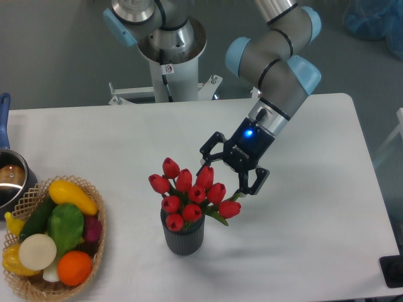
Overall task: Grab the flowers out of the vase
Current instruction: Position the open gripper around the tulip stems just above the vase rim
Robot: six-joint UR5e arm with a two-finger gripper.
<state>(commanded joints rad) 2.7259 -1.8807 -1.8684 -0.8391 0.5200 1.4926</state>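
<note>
The flowers [189,195] should next be grabbed by their stems, below the red buds, so that my gripper can pick them from the vase [182,236].
The flowers [189,195], a bunch of red tulip buds with green leaves, stand upright in the vase [182,236], a small dark grey ribbed cylinder at the table's front centre. My gripper [223,174] is open and hangs just right of and behind the buds. Its left finger is close to the top-right bud. Nothing is held between the fingers. The stems are partly hidden by the buds above the vase.
A wicker basket [94,251] of mixed fruit and vegetables sits at the front left. A steel pot [9,182] with a blue handle is cut off by the left edge. The arm's base [170,56] stands behind the table.
</note>
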